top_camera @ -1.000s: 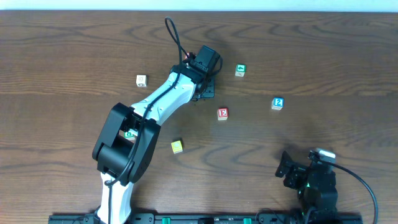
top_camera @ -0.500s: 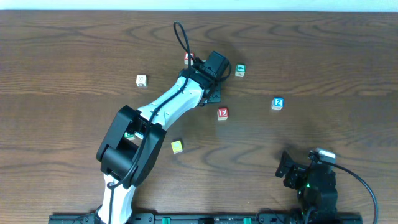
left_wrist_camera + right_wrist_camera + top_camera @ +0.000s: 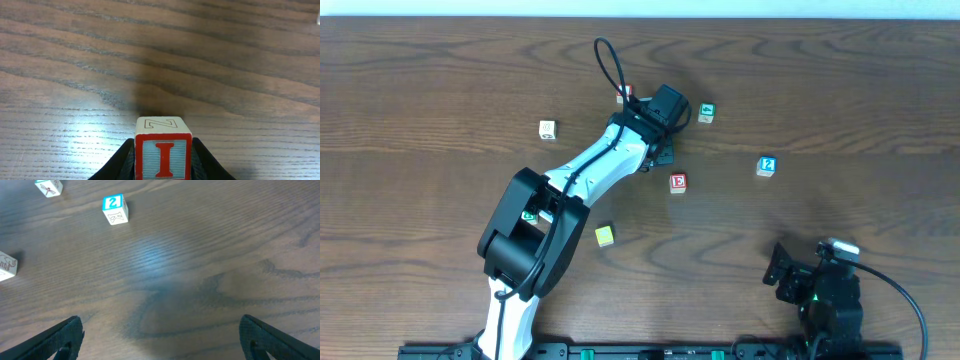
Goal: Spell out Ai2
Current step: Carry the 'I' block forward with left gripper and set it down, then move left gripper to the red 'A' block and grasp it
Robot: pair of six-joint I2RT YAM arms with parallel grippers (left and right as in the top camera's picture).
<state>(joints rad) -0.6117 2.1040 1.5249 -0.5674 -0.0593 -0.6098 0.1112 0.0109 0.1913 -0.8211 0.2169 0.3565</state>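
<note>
My left gripper opens next, since the wooden block is level just above flat, empty wood, so the block would settle on the tabletop.
My left gripper [image 3: 661,143] is at the far middle of the table and is shut on a wooden block with a red letter I [image 3: 162,156], held just above the wood. The block's side face shows an outlined Z or N. In the overhead view the arm hides the I block. The blue 2 block [image 3: 766,166] lies to the right of the left gripper and also shows in the right wrist view [image 3: 115,209]. My right gripper [image 3: 160,332] is open and empty, low at the front right [image 3: 788,274].
A red E block [image 3: 678,183] lies just right of the left gripper. A green block [image 3: 706,112] and a red-edged block [image 3: 623,94] lie behind it. A white block [image 3: 547,129] is at the left, a yellow block [image 3: 605,235] in front, and a green block [image 3: 528,215] shows under the left arm.
The left arm has swung right and a little nearer the front with its block, uncovering the red-edged block behind it. The right arm has not moved.
</note>
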